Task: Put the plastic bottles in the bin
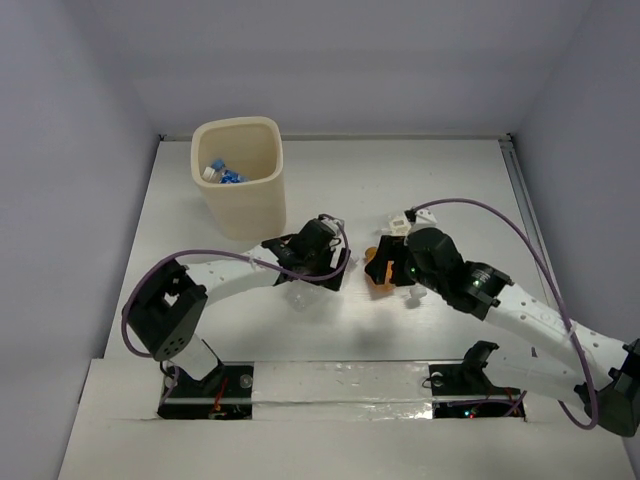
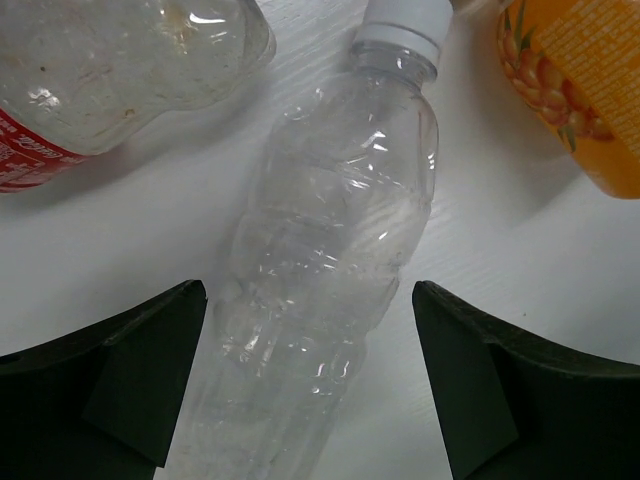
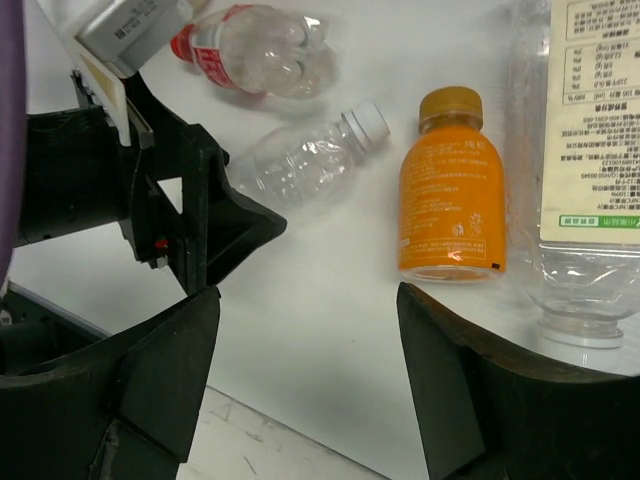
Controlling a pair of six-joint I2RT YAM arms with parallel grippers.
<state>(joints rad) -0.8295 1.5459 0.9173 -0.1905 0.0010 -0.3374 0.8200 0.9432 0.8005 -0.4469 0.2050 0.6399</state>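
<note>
My left gripper should close now on the unlabelled bottle's middle [image 2: 308, 284]. Its fingers reach down on both sides of the bottle in the left wrist view.
A clear unlabelled bottle [image 2: 330, 260] with a white cap lies on the white table between the fingers of my left gripper [image 2: 310, 385], which is open and straddles it with gaps on both sides. A red-labelled bottle [image 2: 90, 80] lies to its left and an orange bottle [image 2: 575, 90] to its right. My right gripper [image 3: 310, 370] is open over bare table, with the orange bottle [image 3: 450, 200] just beyond its right finger. A large cream-labelled bottle [image 3: 590, 150] lies further right. The cream bin [image 1: 237, 215] stands at the back left, with a blue-labelled bottle [image 1: 222, 173] inside.
The left gripper [image 3: 215, 220] reaches into the right wrist view and hides the base of the unlabelled bottle [image 3: 305, 155]. In the top view both gripper heads work close together mid-table, the left gripper [image 1: 322, 262] beside the right gripper [image 1: 385, 268]. The table's near edge [image 3: 250, 440] runs just below the right gripper.
</note>
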